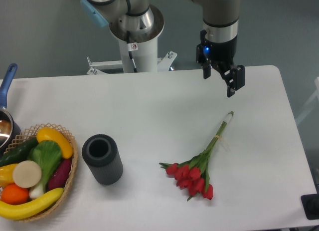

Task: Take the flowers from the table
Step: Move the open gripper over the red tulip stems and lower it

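The red tulip heads spread out with delicate petals. My gripper should grab the flowers [199, 166] next by their tied green stems to pick them up.
The flowers [199, 166], a small bunch of red tulips with thin green stems tied together, lie flat on the white table [149, 106] at the right of centre. The red heads point to the front and the stem ends point to the back right. My gripper [221, 81] hangs above the table behind the stem ends, apart from the flowers. Its two black fingers stand apart with nothing between them, so it is open and empty.
A dark grey ribbed cylinder [102, 159] stands left of the flowers. A wicker basket [74, 161] of fruit and vegetables sits at the front left. A pot with a blue handle [7, 86] is at the left edge. The arm's white base [135, 46] stands behind the table.
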